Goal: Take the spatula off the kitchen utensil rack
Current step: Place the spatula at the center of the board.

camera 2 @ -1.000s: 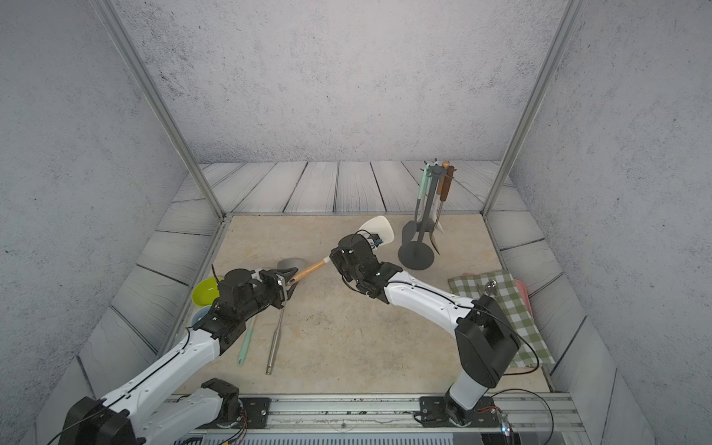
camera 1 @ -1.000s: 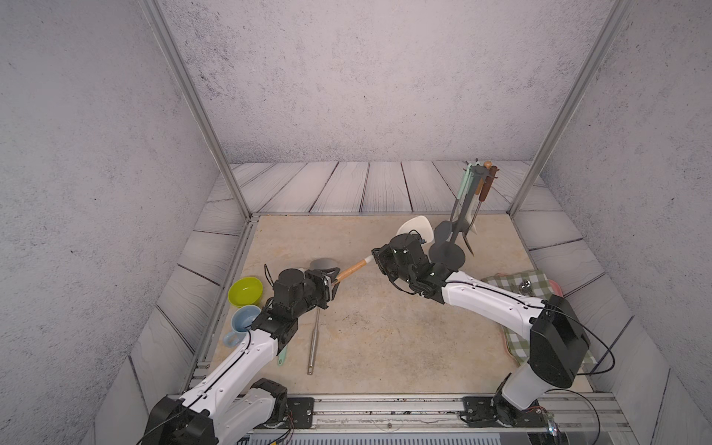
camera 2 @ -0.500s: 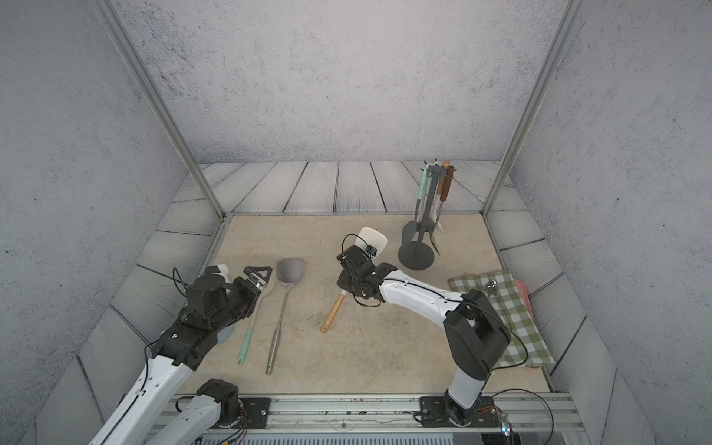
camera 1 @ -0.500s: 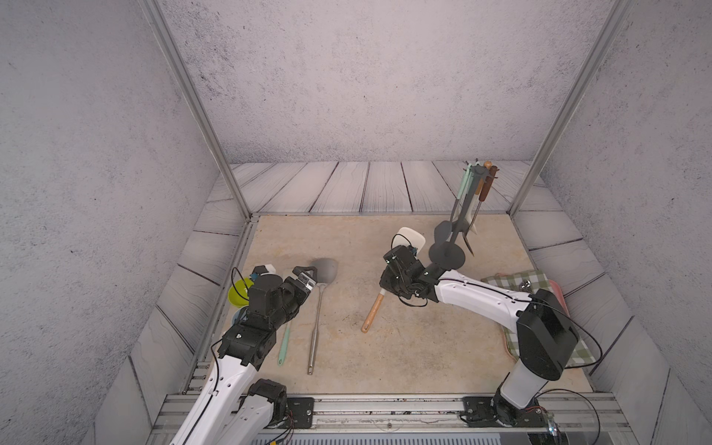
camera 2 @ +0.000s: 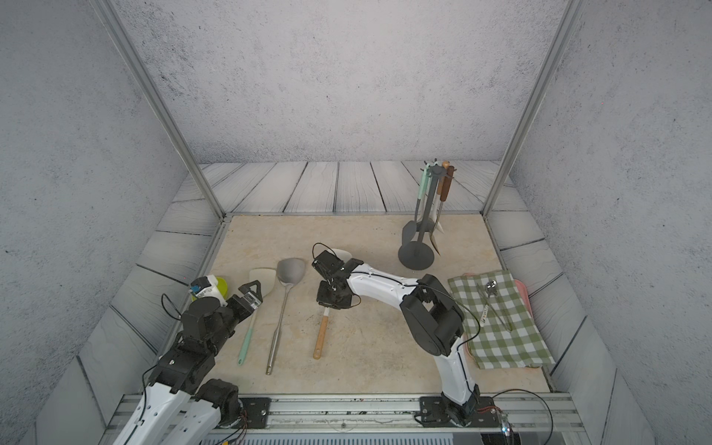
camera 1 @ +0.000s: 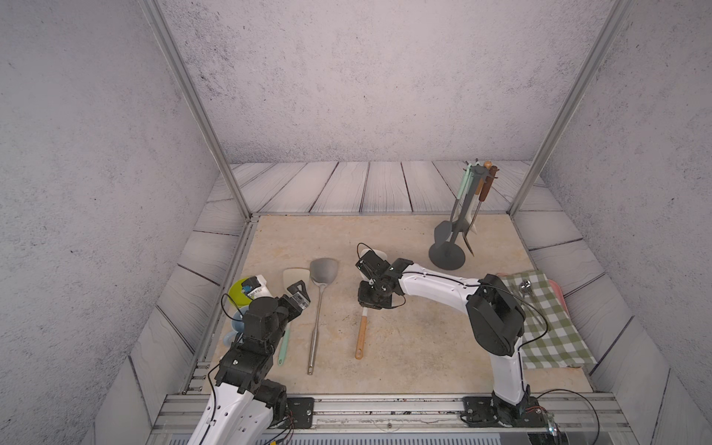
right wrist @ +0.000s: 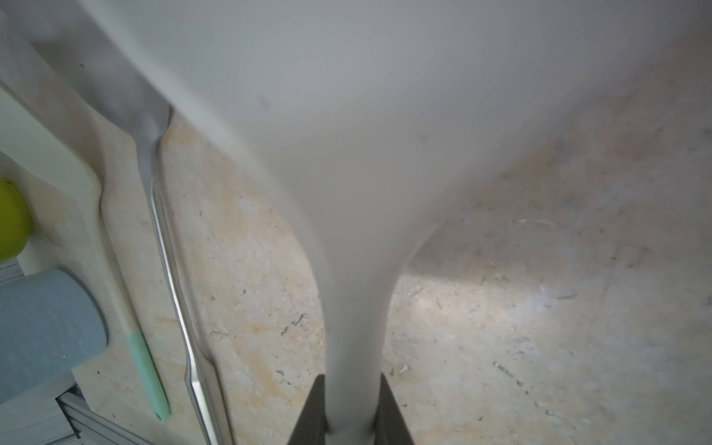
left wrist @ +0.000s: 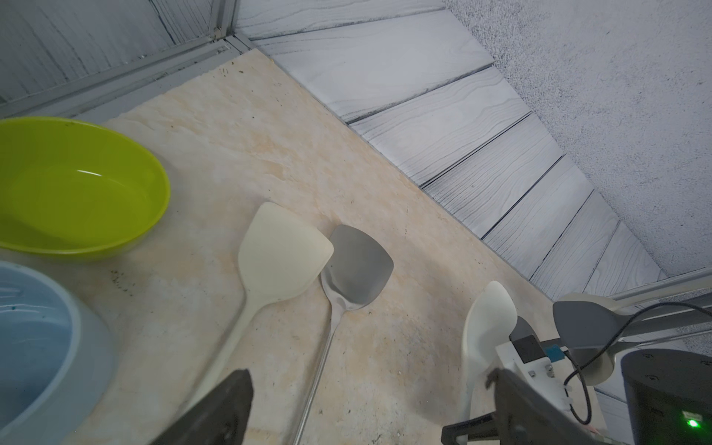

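My right gripper keeps hold of the spatula for now, until it lies flat on the tabletop, as its white head hovers above a soft shadow there. I should lower the gripper about 4 cm and move it about 2 cm back toward my base first, then let go of the spatula.
The spatula has a white head and a wooden handle. It is off the kitchen utensil rack and low over mid-table, with its handle pointing at the front edge. My right gripper is shut on its white neck, shown in the right wrist view between the two dark fingers. My left gripper is open and holds nothing, off to the left near the bowls. The rack stands at the back right with other utensils hanging from it.
A cream spatula with a mint handle and a steel turner lie side by side left of centre. A green bowl and a blue cup sit at the left edge. A checked cloth with cutlery covers the right side.
My left gripper let go of the spatula's wooden handle, opened wide and drew back to the left. My right gripper swung the spatula down, so its handle now points toward the front edge.
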Robot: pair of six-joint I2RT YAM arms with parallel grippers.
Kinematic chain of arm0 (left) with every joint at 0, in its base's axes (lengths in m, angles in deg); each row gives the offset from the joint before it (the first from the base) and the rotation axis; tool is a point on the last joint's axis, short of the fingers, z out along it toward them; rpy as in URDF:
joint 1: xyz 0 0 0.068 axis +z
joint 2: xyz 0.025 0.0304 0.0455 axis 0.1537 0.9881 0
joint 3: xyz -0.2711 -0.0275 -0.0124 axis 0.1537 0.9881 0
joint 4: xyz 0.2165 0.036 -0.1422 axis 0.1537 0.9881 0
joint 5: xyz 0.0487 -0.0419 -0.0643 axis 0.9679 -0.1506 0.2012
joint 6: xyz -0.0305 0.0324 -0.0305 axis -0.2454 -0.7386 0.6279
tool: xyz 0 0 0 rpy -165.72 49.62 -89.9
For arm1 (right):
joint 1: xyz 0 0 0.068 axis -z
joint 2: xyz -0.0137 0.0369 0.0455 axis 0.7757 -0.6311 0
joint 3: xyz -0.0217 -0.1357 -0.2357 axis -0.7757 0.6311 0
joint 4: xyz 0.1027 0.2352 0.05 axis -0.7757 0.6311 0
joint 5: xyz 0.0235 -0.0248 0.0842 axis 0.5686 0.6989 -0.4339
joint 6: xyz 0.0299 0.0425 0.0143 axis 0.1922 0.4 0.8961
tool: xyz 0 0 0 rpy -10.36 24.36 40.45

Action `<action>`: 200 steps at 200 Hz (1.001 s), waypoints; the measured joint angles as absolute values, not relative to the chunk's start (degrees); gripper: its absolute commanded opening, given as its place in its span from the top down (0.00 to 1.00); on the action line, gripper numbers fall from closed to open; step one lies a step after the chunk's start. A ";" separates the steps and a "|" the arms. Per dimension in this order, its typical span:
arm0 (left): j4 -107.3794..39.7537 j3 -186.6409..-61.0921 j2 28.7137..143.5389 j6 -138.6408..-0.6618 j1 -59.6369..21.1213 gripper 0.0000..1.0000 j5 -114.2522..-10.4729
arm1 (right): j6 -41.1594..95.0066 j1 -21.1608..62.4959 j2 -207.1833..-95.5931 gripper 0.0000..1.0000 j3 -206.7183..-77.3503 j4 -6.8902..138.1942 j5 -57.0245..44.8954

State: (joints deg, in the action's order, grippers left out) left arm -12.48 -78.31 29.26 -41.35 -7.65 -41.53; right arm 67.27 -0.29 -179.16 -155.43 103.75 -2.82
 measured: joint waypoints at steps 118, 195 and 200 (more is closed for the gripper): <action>-13.62 -76.83 27.14 -43.12 -7.65 0.01 -40.53 | 67.95 -3.72 -195.78 1.00 -173.90 112.91 -3.91; -13.91 -76.83 27.14 -43.12 -7.65 0.01 -40.94 | 67.95 -4.22 -197.61 0.98 -176.92 114.46 -4.50; -13.88 -76.80 27.14 -43.15 -7.65 0.01 -40.94 | 67.93 -4.22 -197.61 0.97 -176.94 114.55 -4.50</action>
State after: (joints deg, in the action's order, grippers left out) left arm -13.88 -76.80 27.14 -43.15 -7.65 -40.94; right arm 67.93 -4.22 -197.61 -176.94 114.55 -4.50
